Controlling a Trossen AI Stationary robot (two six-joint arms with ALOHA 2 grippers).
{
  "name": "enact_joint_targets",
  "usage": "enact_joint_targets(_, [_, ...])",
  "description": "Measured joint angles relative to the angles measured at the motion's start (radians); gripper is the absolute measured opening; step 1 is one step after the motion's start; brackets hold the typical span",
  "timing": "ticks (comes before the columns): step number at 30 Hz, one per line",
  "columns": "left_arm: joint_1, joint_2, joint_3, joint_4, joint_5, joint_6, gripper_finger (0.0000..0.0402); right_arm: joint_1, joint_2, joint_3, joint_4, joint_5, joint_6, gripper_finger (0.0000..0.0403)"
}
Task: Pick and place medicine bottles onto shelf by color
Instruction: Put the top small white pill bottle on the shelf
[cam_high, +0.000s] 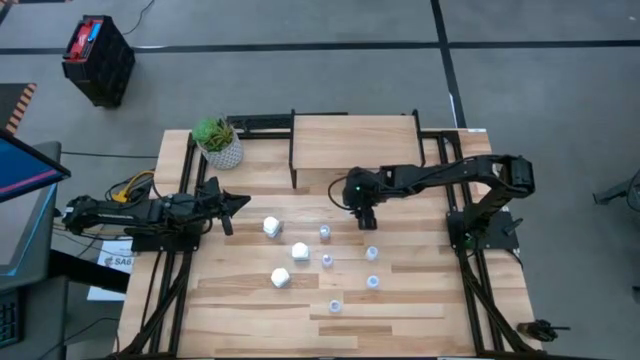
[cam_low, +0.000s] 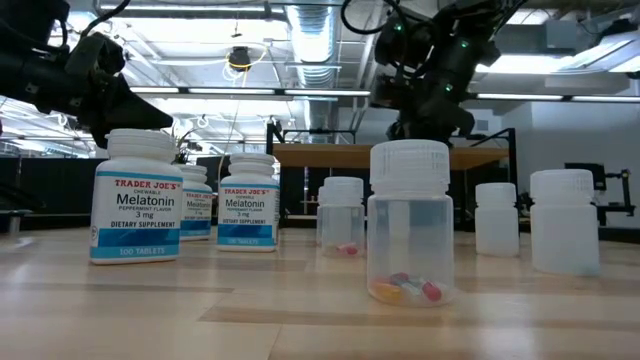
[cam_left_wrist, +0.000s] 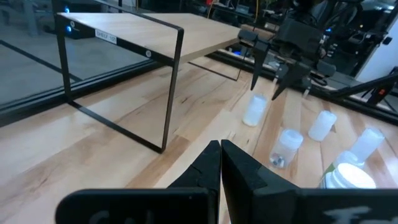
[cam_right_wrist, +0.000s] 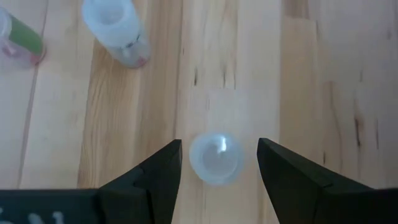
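Note:
The translucent bottle's cap (cam_right_wrist: 216, 158) is still below the fingers of my right gripper, and planks show beside the cap. My right gripper needs to come down before it closes.
Three white medicine bottles (cam_high: 271, 227) (cam_high: 300, 251) (cam_high: 281, 278) and several small translucent ones (cam_high: 372, 253) stand upright on the table, in front of the wood-topped shelf (cam_high: 355, 140). My right gripper (cam_right_wrist: 219, 144) hangs open, pointing steeply down over one translucent bottle (cam_right_wrist: 214, 157). Its cap is still just below the fingers, in line with the gap between them. The left wrist view shows the right gripper's fingertips (cam_left_wrist: 273, 93) about level with that bottle's top (cam_left_wrist: 255, 109). My left gripper (cam_left_wrist: 221, 155) waits shut at the table's left.
A potted plant (cam_high: 218, 140) stands at the far left corner beside the shelf. Another translucent bottle (cam_right_wrist: 115, 28) stands to the left of the one under my right gripper. Black frame rails (cam_high: 470, 260) run along both table sides. Bare boards lie toward the near edge.

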Motion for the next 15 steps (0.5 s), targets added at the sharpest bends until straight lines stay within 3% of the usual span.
enact_joint_targets(15, [0.0, 0.008, 0.0, 0.003, -0.011, 0.028, 0.0, 0.0, 0.129, 0.02, -0.005, 0.017, 0.003, 0.0235])
